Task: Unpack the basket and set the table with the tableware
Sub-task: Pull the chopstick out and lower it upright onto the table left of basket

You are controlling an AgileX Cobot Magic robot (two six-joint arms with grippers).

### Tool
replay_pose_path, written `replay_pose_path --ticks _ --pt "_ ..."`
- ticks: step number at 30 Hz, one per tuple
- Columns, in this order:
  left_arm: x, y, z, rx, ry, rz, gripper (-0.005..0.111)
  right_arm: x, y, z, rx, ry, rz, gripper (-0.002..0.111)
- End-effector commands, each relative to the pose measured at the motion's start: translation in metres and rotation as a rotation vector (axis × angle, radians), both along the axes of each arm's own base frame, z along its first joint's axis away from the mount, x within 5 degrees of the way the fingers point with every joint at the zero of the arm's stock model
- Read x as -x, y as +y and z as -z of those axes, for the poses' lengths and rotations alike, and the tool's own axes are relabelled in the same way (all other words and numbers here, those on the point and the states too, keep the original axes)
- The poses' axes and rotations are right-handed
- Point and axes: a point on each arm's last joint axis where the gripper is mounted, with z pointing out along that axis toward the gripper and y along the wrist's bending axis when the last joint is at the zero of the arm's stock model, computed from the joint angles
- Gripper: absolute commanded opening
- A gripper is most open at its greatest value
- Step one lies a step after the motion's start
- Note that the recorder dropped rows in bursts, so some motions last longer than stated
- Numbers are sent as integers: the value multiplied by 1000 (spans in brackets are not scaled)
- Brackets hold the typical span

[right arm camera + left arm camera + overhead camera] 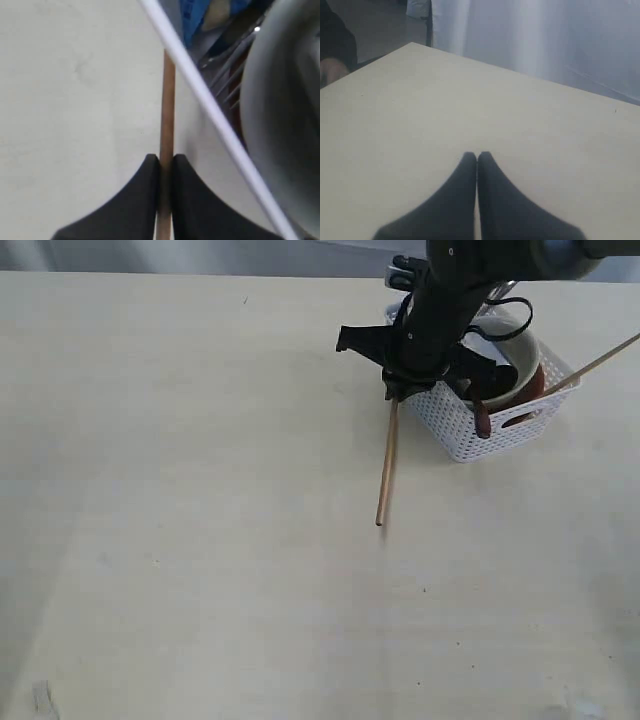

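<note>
My right gripper should move the wooden chopstick about 5 cm away from the basket and lower it about 4 cm to its spot on the pale table, and only then release it, since the slanting chopstick's lower end is still short of there.
My right gripper [397,393] is shut on one wooden chopstick [387,465], just outside the near-left corner of the white basket [455,430]. The chopstick slants from the fingers down to the table [200,490]; I cannot tell whether its tip touches. In the right wrist view the chopstick [167,100] runs between the pressed fingers of the right gripper [166,159], beside the basket rim [200,85]. A second chopstick [600,360] sticks out of the basket. The basket holds a cream bowl [520,350], a brown plate [537,388] and a reddish-brown spoon [482,420]. My left gripper [477,155] is shut and holds nothing, above bare table.
A blue snack bag [192,15] and metal cutlery [225,70] lie in the basket beside the bowl [285,110]. The basket stands at the far right of the table, near its back edge. Pale tabletop stretches to the left and front.
</note>
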Motion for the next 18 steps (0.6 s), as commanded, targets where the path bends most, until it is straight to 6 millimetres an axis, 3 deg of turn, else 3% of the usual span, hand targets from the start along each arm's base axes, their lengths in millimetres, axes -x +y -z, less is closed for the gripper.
replay_pose_path --ticks 1,12,18 --pt "0 0 0 -8 -7 2 0 10 15 -22 -23 -37 -42 0" --pt "0 0 0 -8 -7 4 0 35 45 -22 -11 24 -98 0" --pt "0 0 0 -8 -7 4 0 36 49 3 24 81 -107 0"
